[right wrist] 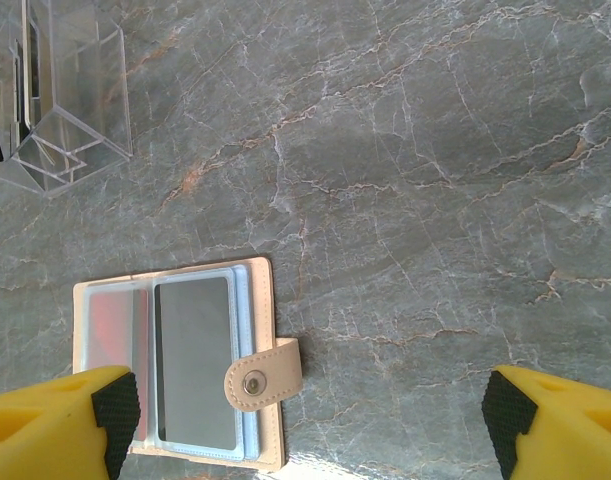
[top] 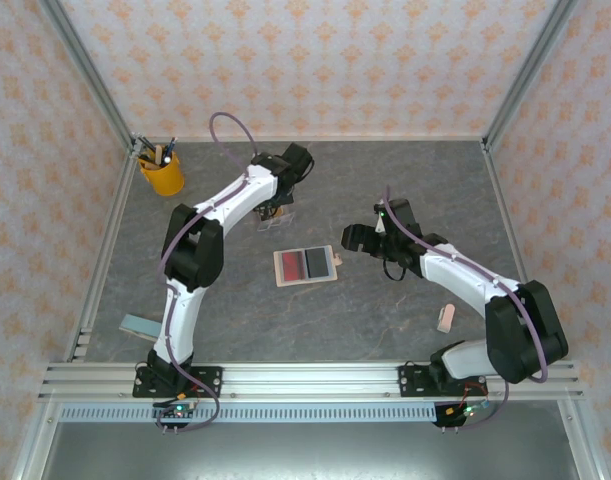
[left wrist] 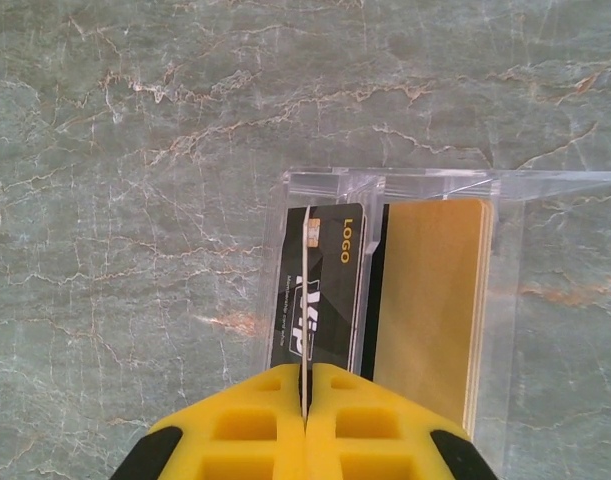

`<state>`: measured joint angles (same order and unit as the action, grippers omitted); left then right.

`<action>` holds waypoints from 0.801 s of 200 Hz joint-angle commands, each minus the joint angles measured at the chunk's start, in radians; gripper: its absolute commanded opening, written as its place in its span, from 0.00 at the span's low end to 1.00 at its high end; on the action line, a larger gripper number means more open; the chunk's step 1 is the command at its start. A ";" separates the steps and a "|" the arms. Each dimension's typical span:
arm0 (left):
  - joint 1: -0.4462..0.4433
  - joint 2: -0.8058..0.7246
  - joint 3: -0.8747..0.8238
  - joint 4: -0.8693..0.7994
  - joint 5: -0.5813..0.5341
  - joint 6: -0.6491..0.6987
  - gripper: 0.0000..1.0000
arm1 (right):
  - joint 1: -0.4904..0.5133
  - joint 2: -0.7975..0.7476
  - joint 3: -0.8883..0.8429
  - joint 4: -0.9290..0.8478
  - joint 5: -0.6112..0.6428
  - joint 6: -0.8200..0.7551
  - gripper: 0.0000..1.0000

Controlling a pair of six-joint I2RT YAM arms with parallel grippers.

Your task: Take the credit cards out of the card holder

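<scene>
The thin credit card hangs edge-on over the black card [left wrist: 330, 290] between clear sides and would end in that slot, so my left gripper opens now.
The card holder [top: 306, 266] lies open at the table's middle, a red card and a dark card showing in its sleeves. In the right wrist view it [right wrist: 257, 300] shows a grey card [right wrist: 193, 360], a red card [right wrist: 110, 335] and its snap tab [right wrist: 263, 375]. My right gripper [top: 353, 238] hangs open just right of it, nothing between the fingers [right wrist: 60, 420]. My left gripper [left wrist: 307, 400] is shut on a thin credit card [left wrist: 304, 300] seen edge-on, held over a clear acrylic stand [left wrist: 505, 300]. In that stand sit a black card [left wrist: 330, 290] and a tan card [left wrist: 430, 300].
A yellow cup of pens [top: 163, 172] stands at the back left. A pale blue flat item [top: 140, 325] lies near the left arm's base, a small pinkish item [top: 445, 318] near the right arm. The acrylic stand [right wrist: 65, 90] sits behind the card holder.
</scene>
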<state>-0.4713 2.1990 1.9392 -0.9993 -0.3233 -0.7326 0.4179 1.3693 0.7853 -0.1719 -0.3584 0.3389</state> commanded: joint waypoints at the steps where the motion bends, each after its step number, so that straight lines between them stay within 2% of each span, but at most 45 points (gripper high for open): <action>1: 0.003 0.022 0.045 -0.055 -0.046 -0.011 0.03 | -0.002 -0.013 -0.003 0.012 0.016 0.000 0.90; 19: 0.005 0.027 0.043 -0.058 -0.028 -0.005 0.06 | -0.001 -0.013 -0.001 0.006 0.012 0.001 0.90; 61: 0.007 -0.001 0.048 -0.073 -0.006 0.004 0.25 | 0.000 -0.012 -0.001 0.006 0.008 0.003 0.89; 103: 0.008 -0.087 0.020 -0.063 0.025 0.013 0.36 | 0.000 -0.008 -0.001 0.006 0.009 0.003 0.89; 132: 0.007 -0.214 -0.113 0.022 0.120 0.024 0.46 | -0.002 0.000 0.002 0.007 0.006 -0.002 0.89; 160: 0.007 -0.375 -0.312 0.143 0.232 0.019 0.56 | 0.001 0.014 0.000 0.031 -0.027 -0.006 0.89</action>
<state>-0.4706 1.9602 1.7500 -0.9554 -0.1905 -0.7071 0.4179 1.3705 0.7853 -0.1715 -0.3649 0.3389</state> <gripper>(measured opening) 0.532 0.892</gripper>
